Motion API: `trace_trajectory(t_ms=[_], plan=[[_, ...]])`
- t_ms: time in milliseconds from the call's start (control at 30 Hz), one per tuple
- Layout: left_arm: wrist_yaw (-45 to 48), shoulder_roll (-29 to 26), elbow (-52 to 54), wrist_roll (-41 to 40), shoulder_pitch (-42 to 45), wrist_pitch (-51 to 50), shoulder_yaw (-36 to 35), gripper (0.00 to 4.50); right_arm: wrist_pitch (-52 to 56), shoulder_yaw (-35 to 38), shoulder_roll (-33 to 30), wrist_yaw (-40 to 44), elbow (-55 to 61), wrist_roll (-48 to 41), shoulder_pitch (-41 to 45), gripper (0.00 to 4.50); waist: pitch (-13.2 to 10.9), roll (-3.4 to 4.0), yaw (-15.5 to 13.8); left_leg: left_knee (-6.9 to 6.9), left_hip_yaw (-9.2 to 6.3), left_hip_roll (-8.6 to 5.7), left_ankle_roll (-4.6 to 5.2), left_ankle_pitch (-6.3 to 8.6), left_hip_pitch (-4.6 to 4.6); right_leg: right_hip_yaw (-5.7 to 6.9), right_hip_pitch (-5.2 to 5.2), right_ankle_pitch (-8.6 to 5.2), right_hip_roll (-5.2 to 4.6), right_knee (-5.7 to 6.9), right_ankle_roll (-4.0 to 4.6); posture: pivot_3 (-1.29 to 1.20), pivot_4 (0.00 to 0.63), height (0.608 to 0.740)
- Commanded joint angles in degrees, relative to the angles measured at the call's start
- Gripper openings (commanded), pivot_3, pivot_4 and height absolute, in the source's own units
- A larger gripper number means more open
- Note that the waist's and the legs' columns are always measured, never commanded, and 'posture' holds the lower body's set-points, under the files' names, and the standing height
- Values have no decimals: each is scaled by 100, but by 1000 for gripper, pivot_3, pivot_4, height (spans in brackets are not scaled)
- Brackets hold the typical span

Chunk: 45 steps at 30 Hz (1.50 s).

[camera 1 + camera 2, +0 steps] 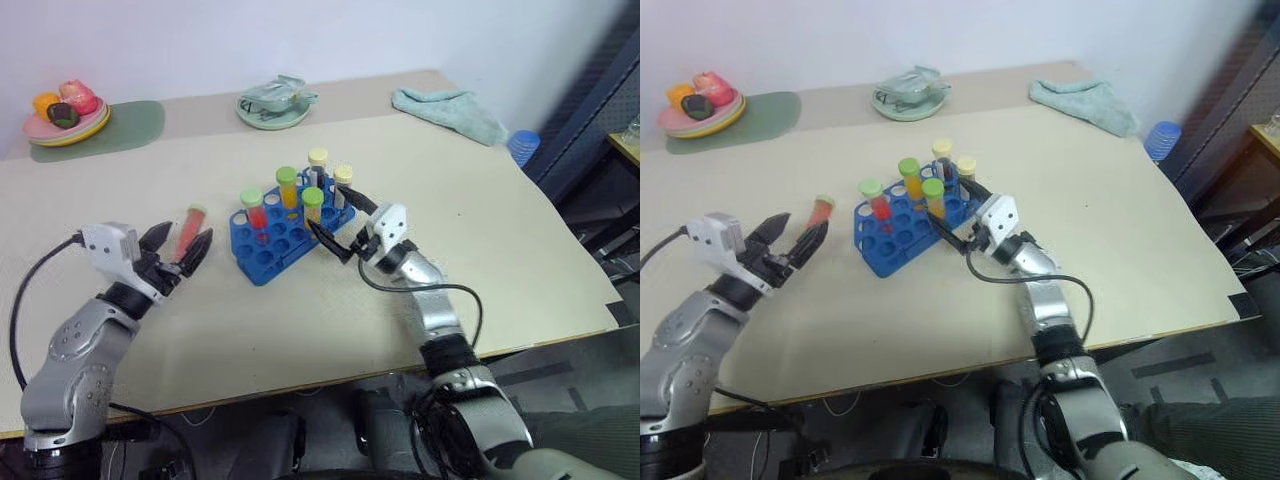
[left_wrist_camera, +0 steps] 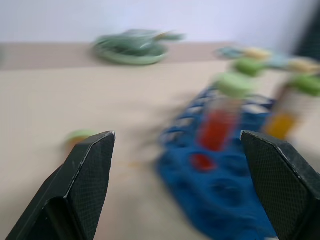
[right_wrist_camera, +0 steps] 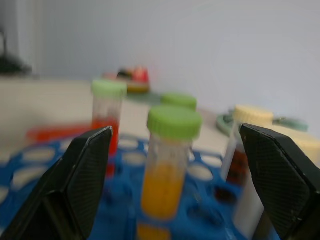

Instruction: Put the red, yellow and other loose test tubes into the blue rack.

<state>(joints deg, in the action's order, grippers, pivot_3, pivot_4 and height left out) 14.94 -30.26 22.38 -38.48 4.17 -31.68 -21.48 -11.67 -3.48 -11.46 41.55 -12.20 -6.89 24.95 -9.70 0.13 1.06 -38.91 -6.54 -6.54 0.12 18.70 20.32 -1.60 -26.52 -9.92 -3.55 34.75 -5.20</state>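
Observation:
My left gripper grabs the middle of its body [image 1: 189, 234] next, since the loose test tube with red liquid [image 1: 186, 241] lies flat.
The blue rack [image 1: 275, 243] sits mid-table with several capped tubes upright in it: a red one [image 1: 254, 207], yellow ones [image 1: 312, 208] and pale-capped ones [image 1: 318, 165]. One loose test tube [image 1: 190, 226] with red liquid lies flat on the table left of the rack. My left gripper [image 1: 188, 238] is open and empty, its fingertips just short of that tube. At the rack's right end my right gripper [image 1: 332, 212] is open and holds nothing. In its wrist view a yellow tube [image 3: 170, 170] stands in the rack between its fingers [image 3: 75, 185].
At the back left a plate of toy food [image 1: 64, 118] rests on a green mat [image 1: 135, 125]. A pale green dish [image 1: 274, 106] stands at the back centre and a teal cloth [image 1: 452, 110] at the back right. The table's right edge [image 1: 570, 235] drops off near a blue object [image 1: 523, 146].

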Motion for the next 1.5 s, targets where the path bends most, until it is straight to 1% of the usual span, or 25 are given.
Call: trace_trajectory(t_ms=[33, 100, 167, 267, 333, 433, 533, 667, 767, 833, 867, 933, 967, 1000, 1033, 1067, 1100, 1233, 1300, 1333, 1367, 1433, 1467, 1500], plan=[[-1050, -287, -100, -226, 782, -1397, -303, 4102, 1769, 44, -748, 207, 1693, -339, -237, 4143, -1, -3, -38, -4, -1, 0, 0, 0, 2, 2, 0, 0, 0, 0, 0, 0, 150, 740], [-1391, -542, -468, -294, 1489, -2396, -259, 4102, 2857, 230, -1426, 437, 2462, -732, -377, 4143, -4, -9, -59, -6, -1, -1, 0, 1, 3, 3, 2, -1, -1, -2, -2, 0, 150, 740], [-1454, -746, -863, -335, 2117, -3156, -170, 4102, 3830, 428, -2189, 786, 3056, -1176, -432, 4143, -6, -11, -54, -8, -6, -1, 1, 1, 5, 10, 4, -1, 0, -7, -3, 0, 150, 740], [-1370, -972, -1836, -148, 3255, -4130, 232, 4102, 4992, 808, -3225, 1301, 3473, -1928, -179, 4143, -13, -23, -54, -6, -8, -1, 3, 3, 7, 17, 10, -1, 0, -20, -5, 0, 150, 740], [-1332, -1010, -2353, 48, 3770, -4514, 467, 4102, 5392, 906, -3683, 1524, 3563, -2221, 29, 4143, -15, -27, -27, -5, -7, 0, 4, 4, 6, 18, 13, 0, -2, -29, -6, 0, 150, 740], [-1326, -805, -3607, 448, 4716, -4983, 904, 4102, 5672, 911, -3969, 1732, 3263, -2476, 738, 4143, -17, -31, -18, 2, -5, 5, 1, 5, 6, 17, 11, 1, -5, -36, -6, 0, 150, 740], [-1304, -590, -4823, 986, 5338, -5017, 1386, 4102, 5616, 727, -4070, 1904, 2946, -2410, 1196, 4143, -17, -34, -49, -3, -5, 6, -2, 6, 8, 20, 11, 2, -6, -35, -6, 0, 150, 740], [-1213, -380, -5950, 1539, 5926, -4752, 1669, 4102, 5468, 566, -4074, 1993, 2751, -2299, 1418, 4143, -26, -50, -53, 0, -5, 4, 1, 9, 24, 19, 2, 3, -11, -46, -9, 0, 150, 740], [-1204, -203, -7043, 1958, 6375, -4248, 1723, 4102, 5456, 545, -4008, 1968, 2739, -2361, 1480, 4143, -28, -53, -64, -14, -6, 2, 0, 8, 69, 19, -35, 7, -13, -43, -13, 0, 150, 740], [-1144, -137, -7580, 2184, 6575, -3965, 1774, 4102, 5471, 540, -3982, 1934, 2752, -2386, 1488, 4143, -28, -53, -68, -27, -5, -1, -4, 5, 105, 19, -69, 15, -15, -35, -14, 0, 150, 740], [-1126, -89, -7906, 2325, 6677, -3745, 1818, 3852, 5422, 530, -3985, 1926, 2770, -2351, 1425, 4181, -28, -53, -72, -27, -5, -1, -5, 5, 107, 19, -72, 16, -16, -35, -15, 0, 150, 740], [-983, -48, -8333, 2561, 6841, -3418, 1923, 3213, 5386, 521, -3983, 1907, 2806, -2325, 1357, 4200, -28, -53, -81, -27, -4, -1, -8, 3, 106, 20, -71, 17, -17, -31, -14, 0, 150, 740], [-930, -42, -8481, 2630, 6930, -3333, 1920, 2783, 5391, 526, -3988, 1898, 2834, -2332, 1337, 4200, -28, -53, -90, -27, -4, -1, -10, 2, 104, 20, -70, 18, -16, -30, -12, 0, 150, 740], [-879, -43, -8596, 2686, 7009, -3279, 1908, 2277, 5416, 537, -3989, 1885, 2857, -2354, 1334, 4200, -28, -53, -106, -27, -5, -1, -13, 0, 104, 19, -69, 21, -17, -30, -10, 0, 150, 740], [-819, -41, -8698, 2742, 7072, -3231, 1901, 1647, 5438, 547, -3987, 1869, 2872, -2374, 1335, 4200, -28, -53, -101, -27, -4, -1, -14, -1, 104, 19, -69, 24, -16, -30, -11, 0, 150, 740], [-793, -37, -8786, 2786, 7121, -3205, 1874, 1216, 5445, 552, -3992, 1862, 2879, -2380, 1332, 4200, -28, -53, -99, -27, -2, 0, -14, -1, 103, 18, -70, 25, -16, -29, -11, 0, 150, 740], [-759, -33, -8854, 2834, 7152, -3177, 1861, 840, 5435, 546, -3997, 1860, 2875, -2370, 1329, 4200, -28, -53, -102, -27, -2, 0, -14, -1, 103, 18, -70, 25, -15, -28, -11, 0, 150, 740], [-522, -54, -8860, 2956, 7197, -3320, 1875, 815, 5409, 530, -3998, 1859, 2873, -2355, 1290, 4200, -27, -53, -119, -27, -1, 0, -14, -1, 104, 17, -71, 25, -15, -28, -11, 0, 150, 740], [-265, -154, -8611, 2937, 7162, -3606, 1906, 815, 5410, 526, -3986, 1851, 2893, -2362, 1269, 4200, -28, -54, -126, -27, -1, 0, -13, -1, 104, 17, -71, 25, -15, -28, -11, 0, 150, 740], [-39, -239, -8272, 2858, 7065, -3856, 1932, 815, 5400, 529, -3979, 1843, 2903, -2361, 1248, 4200, -28, -54, -125, -27, -1, 0, -13, -1, 106, 17, -74, 25, -15, -27, -11, 0, 150, 740], [195, -330, -7811, 2748, 6902, -4095, 1956, 815, 5386, 536, -3975, 1836, 2911, -2360, 1220, 4200, -28, -54, -120, -27, -1, 0, -13, -1, 107, 17, -75, 25, -15, -27, -11, 0, 150, 740], [553, -598, -6211, 2328, 6201, -4769, 1807, 815, 5388, 580, -3949, 1777, 2957, -2379, 1132, 4200, -28, -54, -78, -26, 0, 1, -13, -1, 111, 15, -81, 25, -15, -23, -11, 0, 150, 740], [736, -773, -4931, 2091, 5512, -4790, 1655, 815, 5380, 609, -3934, 1749, 3002, -2393, 1059, 4200, -28, -55, -47, -23, 0, 2, -12, -1, 111, 13, -82, 25, -16, -7, -11, 0, 150, 740], [873, -899, -3767, 1951, 4804, -4527, 1474, 815, 5370, 634, -3922, 1725, 3047, -2404, 984, 4200, -28, -54, -4, -25, 0, 3, -11, 0, 112, 10, -88, 25, -19, 8, -10, 0, 150, 740]])
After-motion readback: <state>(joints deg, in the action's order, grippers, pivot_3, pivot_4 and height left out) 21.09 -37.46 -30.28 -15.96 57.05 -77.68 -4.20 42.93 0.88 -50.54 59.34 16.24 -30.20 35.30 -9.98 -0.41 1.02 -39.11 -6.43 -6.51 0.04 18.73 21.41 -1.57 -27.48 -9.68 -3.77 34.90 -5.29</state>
